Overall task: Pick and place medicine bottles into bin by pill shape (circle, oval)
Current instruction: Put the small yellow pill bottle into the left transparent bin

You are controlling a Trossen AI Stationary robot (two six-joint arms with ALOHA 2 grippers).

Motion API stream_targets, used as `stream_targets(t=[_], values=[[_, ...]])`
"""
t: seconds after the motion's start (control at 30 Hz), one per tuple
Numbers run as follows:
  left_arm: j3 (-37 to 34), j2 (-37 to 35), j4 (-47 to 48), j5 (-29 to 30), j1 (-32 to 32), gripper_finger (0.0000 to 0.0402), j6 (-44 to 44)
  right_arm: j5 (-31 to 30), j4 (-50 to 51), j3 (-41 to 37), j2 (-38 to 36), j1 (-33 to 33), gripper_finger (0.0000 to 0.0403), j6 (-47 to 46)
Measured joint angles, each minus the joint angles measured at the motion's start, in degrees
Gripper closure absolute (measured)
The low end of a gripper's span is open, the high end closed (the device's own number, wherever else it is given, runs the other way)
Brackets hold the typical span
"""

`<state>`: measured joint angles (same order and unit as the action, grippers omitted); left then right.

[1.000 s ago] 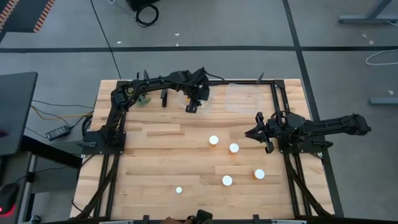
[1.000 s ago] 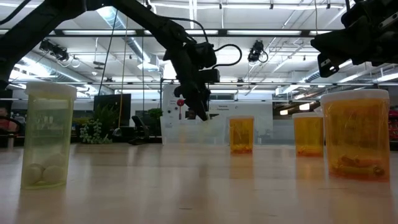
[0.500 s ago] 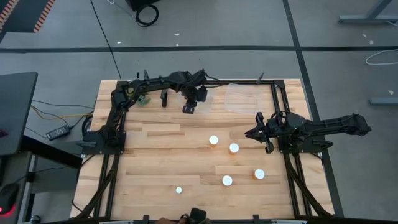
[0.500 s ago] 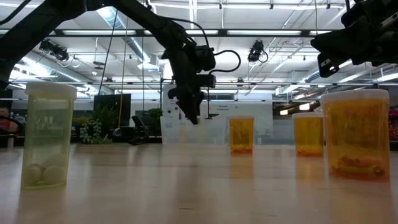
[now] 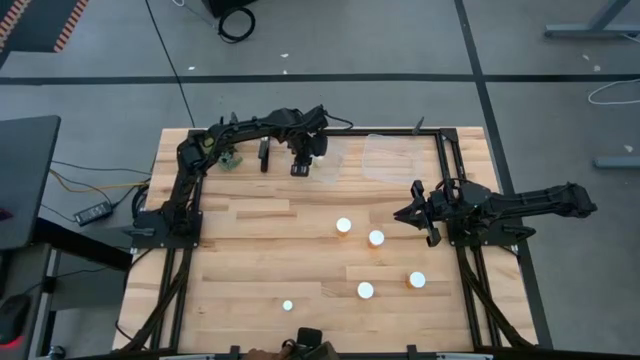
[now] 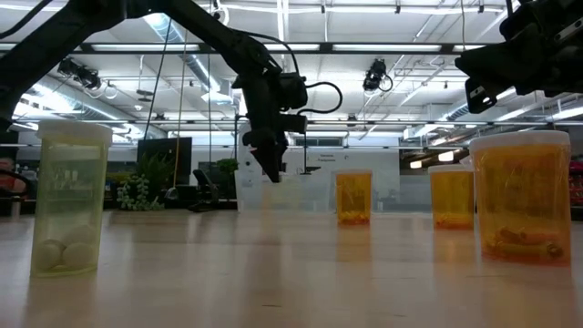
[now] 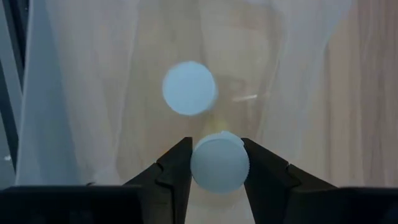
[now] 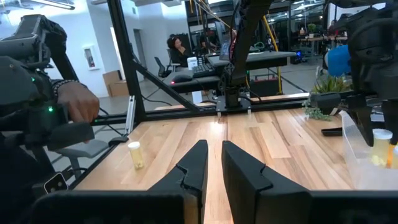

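The left gripper needs to let go of the bottle now, because the held bottle [image 7: 219, 165] is down inside the sides of the clear bin in the left wrist view.
My left gripper [image 5: 299, 166] hangs at the table's far side, over the left of two clear bins [image 5: 325, 158], shut on a white-capped medicine bottle [image 7: 219, 163]. Another white-capped bottle [image 7: 189, 88] stands in that bin below it. Several more bottles stand upright on the wood: two mid-table [image 5: 344, 225] [image 5: 376, 238], two nearer [image 5: 417, 280] [image 5: 366, 290], and a tiny one [image 5: 287, 305] near the front. My right gripper [image 5: 403, 213] waits slightly open at the right, holding nothing. My left gripper pinches the bottle between its two fingers, one on each side at the white cap [image 7: 202, 169]. The fingers come from above, pointing steeply down. The bottle is lifted clear, cap up toward the wrist, over the bin's inside.
A second clear bin [image 5: 390, 156] lies right of the first. A green plant [image 5: 230, 160] and a dark upright piece [image 5: 264, 155] stand at the far left. A black frame [image 5: 440, 150] runs along the table's edges. A person's hand [image 8: 74, 102] shows at the table's near edge.
My left gripper has carried the bottle a little toward the table's left and far edges, sinking slightly, and has tipped and rolled at the wrist. The bottle stays between the fingers.
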<state>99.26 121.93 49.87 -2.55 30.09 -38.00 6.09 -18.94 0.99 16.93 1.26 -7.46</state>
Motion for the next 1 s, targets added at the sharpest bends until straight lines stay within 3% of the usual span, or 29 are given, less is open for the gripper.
stream_targets(t=[0.57,1.0], values=[[0.0,0.0,0.9,0.0,0.0,0.0262,2.9,0.0,0.0,0.0,0.0,0.0,0.0349,0.0],[0.2,0.0,1.4,1.4,0.0,0.0200,2.4,0.0,0.0,0.0,0.0,0.0,0.0349,0.0]])
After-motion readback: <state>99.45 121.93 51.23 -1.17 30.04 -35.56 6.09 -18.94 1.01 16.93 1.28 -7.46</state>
